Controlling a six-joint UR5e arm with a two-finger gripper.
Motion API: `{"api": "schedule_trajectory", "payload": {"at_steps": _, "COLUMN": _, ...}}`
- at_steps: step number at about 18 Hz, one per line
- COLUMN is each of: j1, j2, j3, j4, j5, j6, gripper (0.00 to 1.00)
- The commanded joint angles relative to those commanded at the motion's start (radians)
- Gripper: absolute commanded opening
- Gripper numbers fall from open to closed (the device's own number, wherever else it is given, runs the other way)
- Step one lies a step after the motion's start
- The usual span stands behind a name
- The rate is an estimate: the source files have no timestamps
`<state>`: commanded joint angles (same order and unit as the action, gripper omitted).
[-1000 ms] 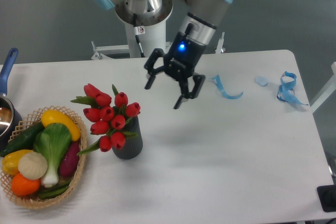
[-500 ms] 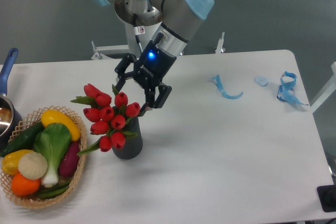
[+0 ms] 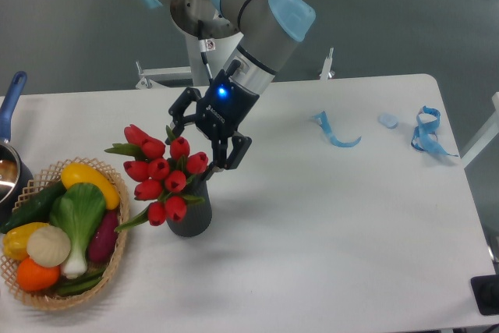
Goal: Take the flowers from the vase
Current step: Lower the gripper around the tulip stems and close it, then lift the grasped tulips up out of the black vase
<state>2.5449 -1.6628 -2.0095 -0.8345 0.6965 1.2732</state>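
I need to grab the flowers [image 3: 162,175] by their stems next with my gripper, so that I can lift them from the dark grey vase [image 3: 192,218].
The flowers [image 3: 162,175], a bunch of red tulip buds with green leaves, stand in the small dark grey vase [image 3: 192,218] left of the table's centre. My gripper [image 3: 196,150] is open, tilted down to the left, right at the upper right edge of the bunch. One finger [image 3: 177,120] sits by the top leaf and the other [image 3: 224,157] beside the rightmost bud. Nothing is held between them. The stems are hidden inside the vase.
A wicker basket [image 3: 117,267] of colourful vegetables sits at the front left, close to the vase. A blue-handled pot [image 3: 9,118] is at the left edge. Blue ribbon pieces [image 3: 337,132] and a blue strap [image 3: 427,132] lie at the back right.
The gripper swung left from the table's middle to the flowers, then dropped slightly lower against the top right of the bunch. It stayed open.
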Motion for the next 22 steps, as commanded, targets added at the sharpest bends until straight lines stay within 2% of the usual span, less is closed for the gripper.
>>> {"api": "schedule_trajectory", "payload": {"at_steps": 5, "j1": -0.028, "j2": -0.049, "j3": -0.003, "j4": 0.015, "j5": -0.046, "j6": -0.011, "gripper": 1.00}}
{"api": "schedule_trajectory", "payload": {"at_steps": 10, "j1": -0.026, "j2": -0.057, "j3": -0.006, "j4": 0.028, "j5": -0.081, "j6": -0.012, "gripper": 1.00}}
{"api": "schedule_trajectory", "payload": {"at_steps": 11, "j1": -0.026, "j2": -0.058, "j3": -0.006, "j4": 0.034, "j5": -0.081, "j6": -0.012, "gripper": 0.95}}
{"api": "schedule_trajectory", "payload": {"at_steps": 13, "j1": -0.025, "j2": -0.058, "j3": -0.006, "j4": 0.034, "j5": -0.081, "j6": -0.012, "gripper": 0.68}}
{"api": "schedule_trajectory", "payload": {"at_steps": 15, "j1": -0.023, "j2": -0.057, "j3": -0.006, "j4": 0.034, "j5": -0.081, "j6": -0.011, "gripper": 0.59}}
{"api": "schedule_trajectory", "payload": {"at_steps": 18, "j1": -0.020, "j2": -0.051, "j3": -0.006, "j4": 0.032, "j5": -0.081, "j6": -0.012, "gripper": 0.39}}
{"api": "schedule_trajectory", "payload": {"at_steps": 22, "j1": -0.014, "j2": -0.046, "j3": -0.006, "j4": 0.032, "j5": -0.083, "j6": -0.014, "gripper": 0.36}}
